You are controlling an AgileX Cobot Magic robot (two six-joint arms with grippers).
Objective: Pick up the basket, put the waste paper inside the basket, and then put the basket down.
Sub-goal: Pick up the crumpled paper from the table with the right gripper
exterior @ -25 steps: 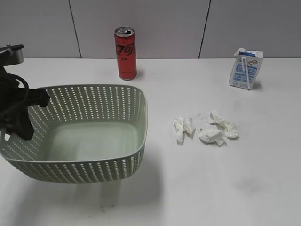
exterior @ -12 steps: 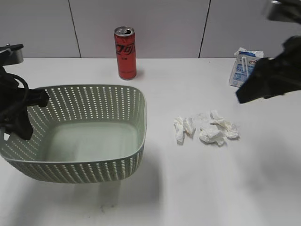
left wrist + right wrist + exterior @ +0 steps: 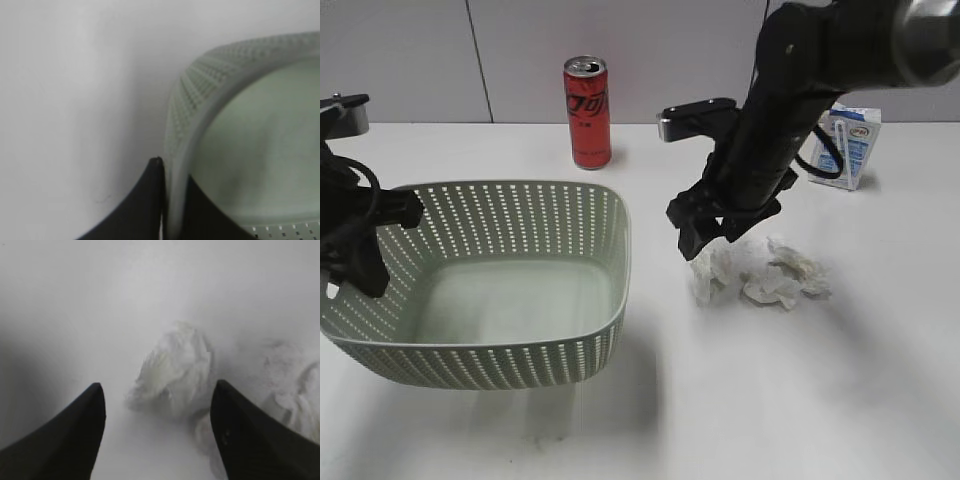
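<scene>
I should next grab the small wad by its crumpled body (image 3: 710,275) with my right gripper, so it can drop waste paper into the basket (image 3: 510,290).
The pale sage-green basket (image 3: 510,290) hangs tilted above the table on the left. My left gripper (image 3: 365,250) is shut on its left rim; in the left wrist view the fingers (image 3: 150,200) pinch the basket wall (image 3: 185,125). Several white waste paper wads (image 3: 775,275) lie on the table right of the basket. My right gripper (image 3: 705,238) is open, just above the leftmost wad (image 3: 705,282). In the right wrist view its gripper (image 3: 157,405) straddles that wad (image 3: 175,370) without touching it.
A red drink can (image 3: 587,112) stands at the back behind the basket. A white-and-blue drink carton (image 3: 845,150) stands at the back right, partly behind my right arm (image 3: 790,90). The white table (image 3: 770,400) reaches the grey wall.
My right arm has swung in from the upper right and come down over the leftmost paper wad. The basket and left gripper have stayed nearly still.
</scene>
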